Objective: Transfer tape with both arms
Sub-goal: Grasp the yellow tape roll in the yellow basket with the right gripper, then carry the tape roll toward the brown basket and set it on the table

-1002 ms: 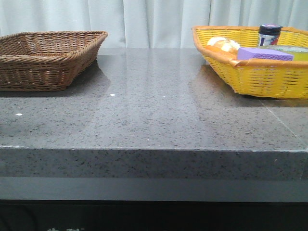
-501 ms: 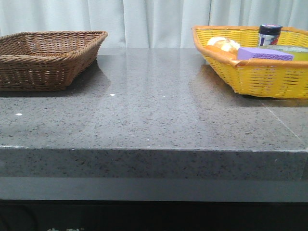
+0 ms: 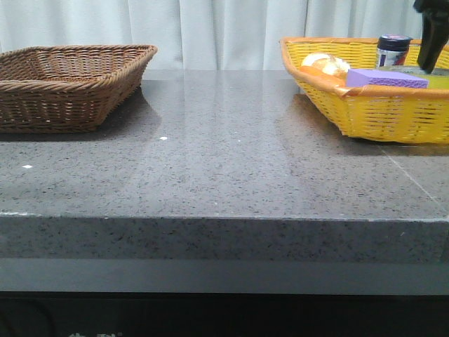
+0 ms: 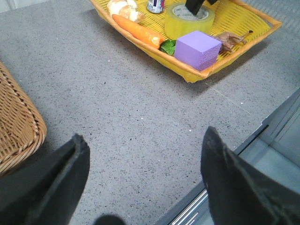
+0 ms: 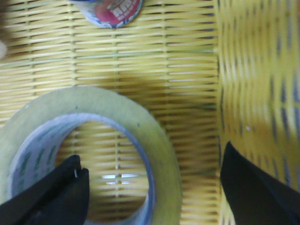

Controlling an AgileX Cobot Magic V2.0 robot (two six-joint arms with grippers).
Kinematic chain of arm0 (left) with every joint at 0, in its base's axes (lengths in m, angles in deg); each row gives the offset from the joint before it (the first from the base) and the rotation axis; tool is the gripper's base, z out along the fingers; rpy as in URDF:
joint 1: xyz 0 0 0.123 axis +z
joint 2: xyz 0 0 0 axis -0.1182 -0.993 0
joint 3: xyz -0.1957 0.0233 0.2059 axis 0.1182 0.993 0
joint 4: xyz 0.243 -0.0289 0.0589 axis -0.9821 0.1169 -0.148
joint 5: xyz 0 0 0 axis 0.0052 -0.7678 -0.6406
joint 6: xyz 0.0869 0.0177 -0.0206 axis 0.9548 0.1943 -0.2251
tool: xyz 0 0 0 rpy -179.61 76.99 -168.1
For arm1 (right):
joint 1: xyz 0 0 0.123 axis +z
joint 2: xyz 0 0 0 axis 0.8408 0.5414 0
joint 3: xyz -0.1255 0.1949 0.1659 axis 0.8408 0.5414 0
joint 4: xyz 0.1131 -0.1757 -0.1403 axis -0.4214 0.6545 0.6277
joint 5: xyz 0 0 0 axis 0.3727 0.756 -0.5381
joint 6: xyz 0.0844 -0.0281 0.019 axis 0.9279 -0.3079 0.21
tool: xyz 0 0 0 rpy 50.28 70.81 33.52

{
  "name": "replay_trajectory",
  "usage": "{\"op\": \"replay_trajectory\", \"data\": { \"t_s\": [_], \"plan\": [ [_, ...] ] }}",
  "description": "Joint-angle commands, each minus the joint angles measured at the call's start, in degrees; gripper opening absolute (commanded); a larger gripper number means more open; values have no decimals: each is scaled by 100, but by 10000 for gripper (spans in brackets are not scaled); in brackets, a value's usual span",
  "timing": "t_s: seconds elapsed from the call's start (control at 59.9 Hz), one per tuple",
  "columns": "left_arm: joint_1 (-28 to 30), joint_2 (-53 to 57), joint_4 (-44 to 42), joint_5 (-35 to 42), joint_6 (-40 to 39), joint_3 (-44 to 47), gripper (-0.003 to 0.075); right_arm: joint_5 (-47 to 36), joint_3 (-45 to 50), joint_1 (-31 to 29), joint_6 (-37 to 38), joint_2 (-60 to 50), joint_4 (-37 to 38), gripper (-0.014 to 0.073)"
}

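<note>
My right gripper's fingers are still above the tape's side (image 3: 439, 74), so closing now would miss the tape. My right gripper moves down first, then closes on it.
The tape (image 4: 189, 21), a translucent yellow roll with a white core, lies flat in the yellow basket (image 4: 197, 75). In the front view only its top edge (image 3: 429, 73) shows behind a purple block. My right gripper (image 5: 153, 154) is open just above the roll. One finger (image 5: 61, 192) is over the core hole and the other (image 5: 253, 187) is outside the roll's wall (image 5: 165, 159), which lies between them. The right gripper also shows in the front view (image 3: 431, 38) and in the left wrist view (image 4: 194, 5). My left gripper (image 4: 144, 136) is open and empty over the grey table near its front edge.
The yellow basket (image 3: 365, 116) at the back right also holds a purple block (image 4: 204, 48), a carrot (image 4: 138, 30), a can (image 3: 393, 50) and a brown object (image 4: 230, 40). A brown wicker basket (image 3: 66, 88) stands at the back left. The grey stone table (image 3: 224, 161) lies between them.
My right gripper has come into the front view at the top right, above the yellow basket. The baskets and their contents have not moved.
</note>
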Motion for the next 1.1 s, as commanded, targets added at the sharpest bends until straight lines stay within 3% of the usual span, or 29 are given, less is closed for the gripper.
{"op": "replay_trajectory", "data": {
  "t_s": [0.0,0.1,0.25,0.334,0.818,1.085],
  "plan": [
    [-51,10,78,432,8,-174,491,-69,-308,-28,4,-107,-154,591],
    [-51,10,78,432,8,-174,491,49,-362,-28,4,42,-222,526],
    [-51,10,78,432,8,-174,491,148,-362,-28,4,102,-241,267],
    [-51,10,78,432,8,-174,491,133,-362,-28,4,90,-235,190],
    [-51,10,78,432,8,-174,491,1019,-1367,26,4,39,-236,183],
    [-51,10,78,442,8,-174,491,1062,-1489,598,4,-415,-243,183]
  ]
}}
